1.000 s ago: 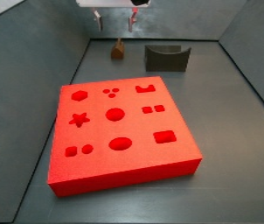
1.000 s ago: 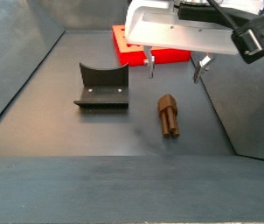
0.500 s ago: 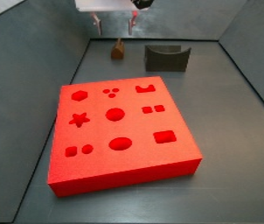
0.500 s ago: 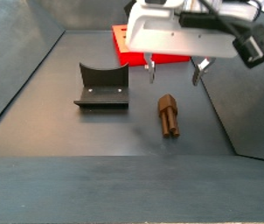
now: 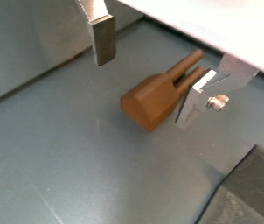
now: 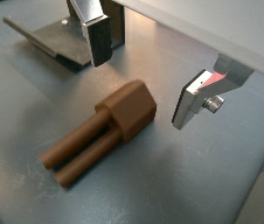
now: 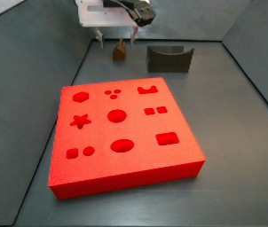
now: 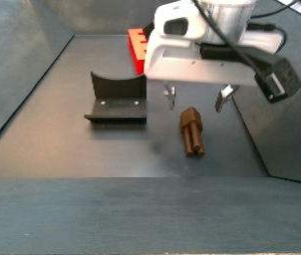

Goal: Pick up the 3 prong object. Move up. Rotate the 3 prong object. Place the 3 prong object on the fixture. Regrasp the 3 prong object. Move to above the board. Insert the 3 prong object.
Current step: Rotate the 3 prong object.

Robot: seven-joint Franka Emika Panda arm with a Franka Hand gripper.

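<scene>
My gripper will next pick up the 3 prong object by its solid block [image 7: 120,54]. Then it will set the object on the fixture [image 7: 168,58].
The 3 prong object is a small brown piece with prongs, lying flat on the grey floor; it shows in both wrist views [image 5: 158,94] [image 6: 105,129] and both side views [image 7: 120,51] [image 8: 190,130]. My gripper [image 8: 194,98] is open and empty, low over the piece's block end, fingers apart on either side, in both wrist views [image 5: 152,66] [image 6: 146,74]. It shows in a side view [image 7: 116,35] just above the piece. The fixture [image 8: 115,99] [image 7: 168,58], a dark notched block, stands beside the piece. The red board [image 7: 121,133] lies nearer the camera in one side view; in the other its edge shows behind the gripper [image 8: 138,47].
Grey walls enclose the floor on all sides [image 7: 35,80]. The fixture also shows in the wrist views [image 6: 55,39] [image 5: 257,197], close to the fingers.
The gripper has come down toward the 3 prong object, its fingers still above it. The piece, fixture and board have not moved.
</scene>
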